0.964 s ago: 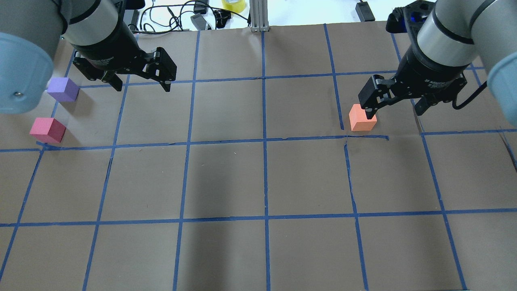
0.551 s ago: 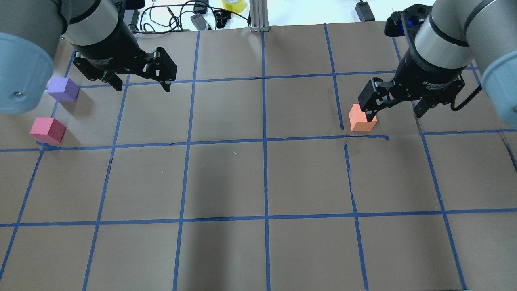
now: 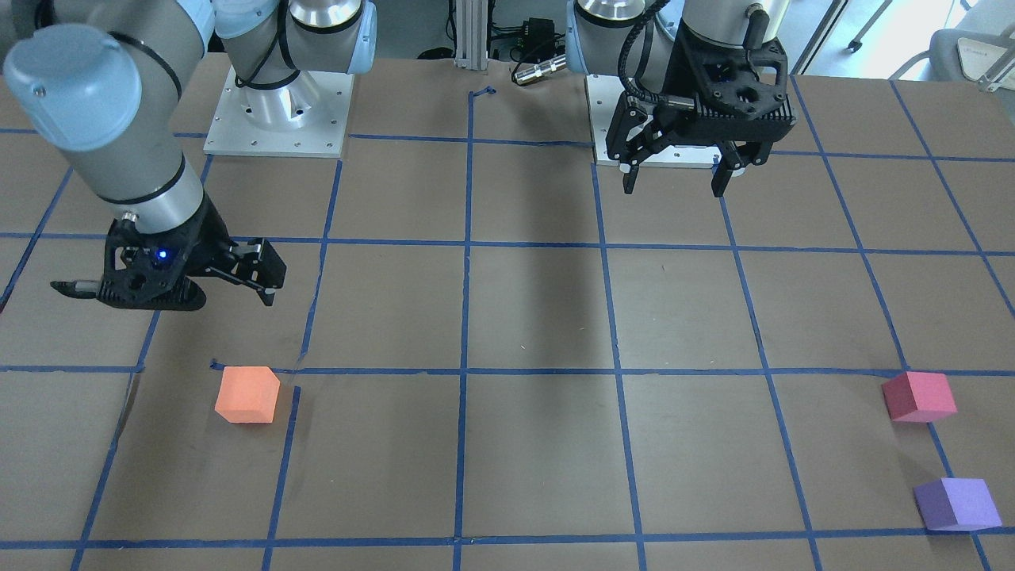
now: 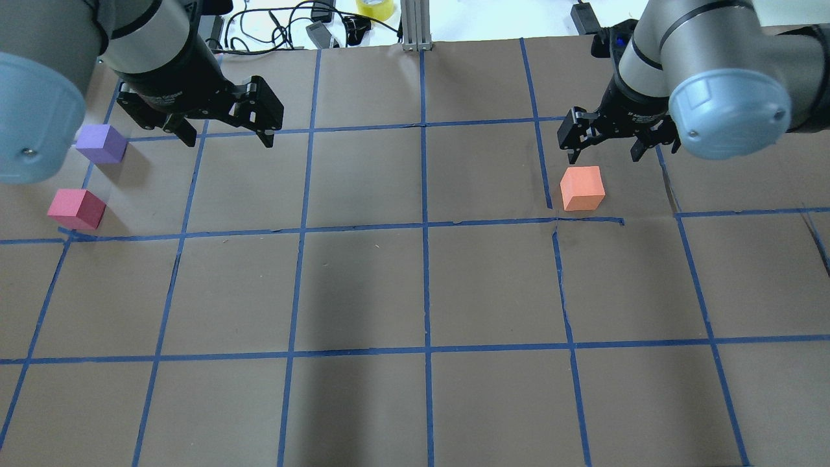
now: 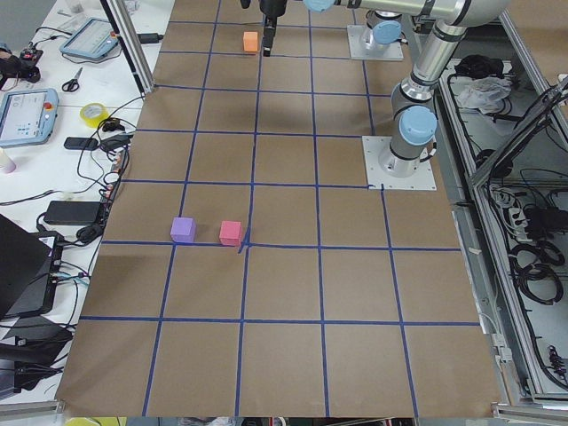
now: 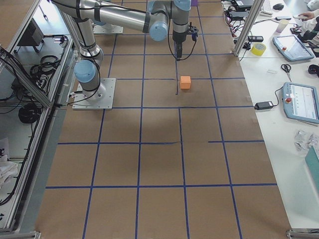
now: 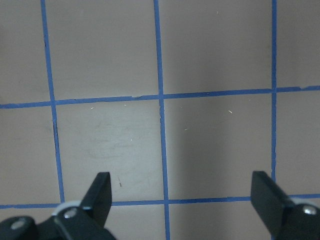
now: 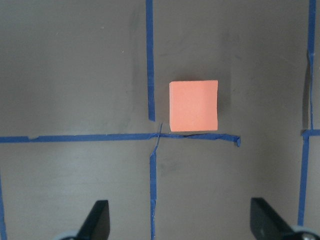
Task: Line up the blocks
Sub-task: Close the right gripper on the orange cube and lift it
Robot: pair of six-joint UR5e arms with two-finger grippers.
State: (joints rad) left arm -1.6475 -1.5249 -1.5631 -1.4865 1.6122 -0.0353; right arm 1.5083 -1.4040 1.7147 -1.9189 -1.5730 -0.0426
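Note:
My right gripper is to grab the opposite sides of the orange block next. It should then set the orange block [image 4: 582,188] in line with the other blocks.
The orange block [image 4: 582,188] sits on the brown paper at the right, next to a blue tape corner; it also shows in the front view [image 3: 247,394] and the right wrist view [image 8: 194,106]. My right gripper [image 4: 604,155] is open and empty, raised just beyond the orange block and apart from it. The pinkish red block [image 4: 76,209] and the purple block [image 4: 101,143] sit close together at the far left. My left gripper [image 4: 228,139] is open and empty above the table, right of the purple block, over bare paper in its wrist view [image 7: 182,200].
Blue tape lines [image 4: 425,227] grid the brown paper. Cables, a yellow tape roll [image 4: 375,8] and an aluminium post [image 4: 415,26] lie past the far edge. Side benches with tablets [image 6: 301,102] flank the operators' side.
My right gripper has lowered and drawn back from around the orange block toward the table's far side. The orange block stayed in place. The left arm has not moved.

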